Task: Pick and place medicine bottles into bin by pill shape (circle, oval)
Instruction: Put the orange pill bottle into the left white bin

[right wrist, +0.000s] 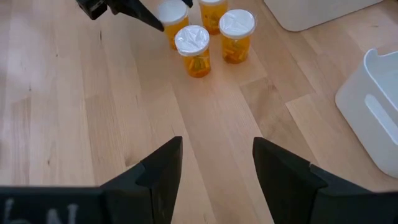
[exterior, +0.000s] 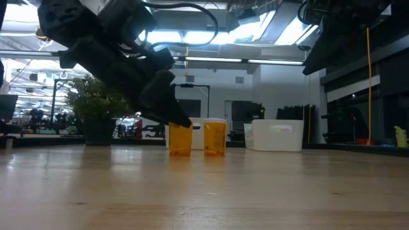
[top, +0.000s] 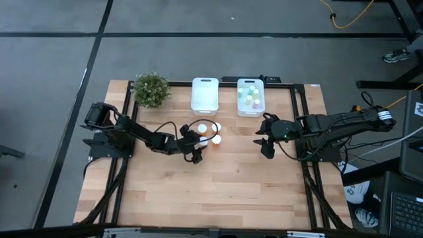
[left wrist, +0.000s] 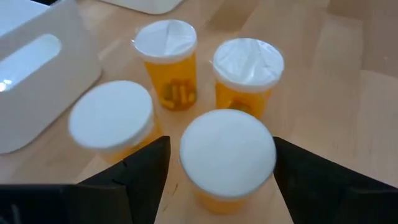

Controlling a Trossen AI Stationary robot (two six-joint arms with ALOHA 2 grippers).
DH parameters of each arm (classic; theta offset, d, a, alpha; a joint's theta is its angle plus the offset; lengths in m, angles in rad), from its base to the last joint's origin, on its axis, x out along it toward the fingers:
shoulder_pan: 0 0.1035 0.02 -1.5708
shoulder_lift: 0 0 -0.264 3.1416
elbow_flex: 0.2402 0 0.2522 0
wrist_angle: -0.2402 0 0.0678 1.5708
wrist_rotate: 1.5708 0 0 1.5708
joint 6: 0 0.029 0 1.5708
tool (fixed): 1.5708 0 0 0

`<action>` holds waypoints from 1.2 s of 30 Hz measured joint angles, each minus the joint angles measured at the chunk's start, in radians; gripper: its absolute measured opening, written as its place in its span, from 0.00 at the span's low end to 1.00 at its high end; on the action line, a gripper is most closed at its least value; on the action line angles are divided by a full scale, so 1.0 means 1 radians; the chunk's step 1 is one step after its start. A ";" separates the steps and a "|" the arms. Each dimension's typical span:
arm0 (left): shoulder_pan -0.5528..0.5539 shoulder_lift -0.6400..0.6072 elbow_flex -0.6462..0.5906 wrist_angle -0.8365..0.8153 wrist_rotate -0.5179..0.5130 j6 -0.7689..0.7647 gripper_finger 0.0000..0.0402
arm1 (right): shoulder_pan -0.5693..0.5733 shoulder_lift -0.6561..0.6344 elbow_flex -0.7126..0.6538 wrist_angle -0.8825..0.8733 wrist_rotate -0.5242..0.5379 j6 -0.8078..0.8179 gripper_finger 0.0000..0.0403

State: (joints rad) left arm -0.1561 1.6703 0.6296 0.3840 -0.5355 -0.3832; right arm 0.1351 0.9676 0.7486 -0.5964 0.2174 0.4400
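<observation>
My left gripper should close now and would hold the nearest bottle, because the gripper's fingers are beside the bottle, under its white cap (left wrist: pixel 227 152).
Four orange medicine bottles with white caps stand upright in a cluster on the table (top: pixel 209 133). My left gripper (top: pixel 196 147) is open, slanting down at the cluster from the near left. Its two fingers (left wrist: pixel 146 171) stand on either side of the nearest bottle (left wrist: pixel 227 155), with a small gap showing. The other three bottles (left wrist: pixel 166 53) stand just beyond it. My right gripper (top: pixel 264 142) is open and empty above bare wood to the right of the cluster (right wrist: pixel 205 37). Several small pale bottles (top: pixel 250 96) lie in the right white bin.
Two white bins stand at the far edge: the left one (top: pixel 205 94) holds nothing, the right one (top: pixel 260 106) holds the pale bottles. A potted plant (top: pixel 151 89) stands at the far left. Bare wood lies toward the near edge (top: pixel 218 192).
</observation>
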 joint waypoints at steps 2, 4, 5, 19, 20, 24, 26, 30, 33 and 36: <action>0.002 0.000 0.000 0.001 0.018 0.000 0.66 | 0.000 0.000 0.000 0.000 0.000 0.000 0.49; 0.002 0.000 0.000 0.001 0.020 0.000 0.66 | 0.000 0.000 0.000 0.000 0.000 0.000 0.49; 0.001 0.000 0.000 0.001 0.020 0.000 0.66 | 0.000 0.000 0.000 0.000 0.000 0.000 0.49; -0.008 -0.011 0.009 0.076 0.021 -0.007 0.45 | 0.000 0.000 0.000 0.000 0.000 -0.002 0.49; -0.009 -0.017 0.014 0.075 0.021 -0.007 0.45 | 0.000 0.000 0.000 0.000 0.000 -0.002 0.49; -0.011 -0.071 0.048 0.069 0.021 -0.005 0.45 | 0.000 0.000 0.000 0.000 0.000 -0.003 0.49; -0.004 -0.113 0.074 0.056 0.003 0.013 0.45 | 0.000 0.000 0.000 0.000 0.000 -0.003 0.49; 0.056 -0.200 0.141 -0.063 -0.050 0.138 0.45 | 0.000 0.000 0.000 0.001 0.000 -0.003 0.49; 0.155 -0.235 0.207 -0.162 -0.037 0.172 0.45 | 0.000 0.000 0.000 0.002 0.000 -0.003 0.49; 0.270 -0.235 0.253 -0.213 0.023 0.232 0.45 | 0.000 0.000 -0.001 0.003 0.000 -0.003 0.49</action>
State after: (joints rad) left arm 0.1137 1.4352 0.8825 0.1706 -0.5125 -0.1510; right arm 0.1349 0.9676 0.7479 -0.5935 0.2175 0.4369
